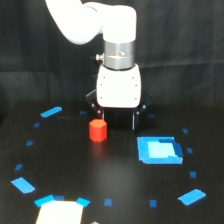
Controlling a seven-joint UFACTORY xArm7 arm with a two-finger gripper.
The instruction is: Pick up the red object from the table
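I should grab the red object's faceted sides to lift it off the table.
The red object (98, 130) is a small red-orange faceted cylinder standing upright on the black table (65, 165), left of centre in the exterior view. My gripper (117, 122) hangs below its white housing (118, 87), just behind the red object and to its right. Its dark fingers (134, 120) are spread wide apart with nothing between them. The left finger ends right above and behind the red object's top; I cannot tell whether they touch.
A large bright blue rectangle (159, 150) lies on the table to the right of the gripper. Small blue tape marks ring the scene, such as one at the far left (51, 111). A white patch (59, 212) sits at the front edge. A dark curtain (30, 55) hangs behind.
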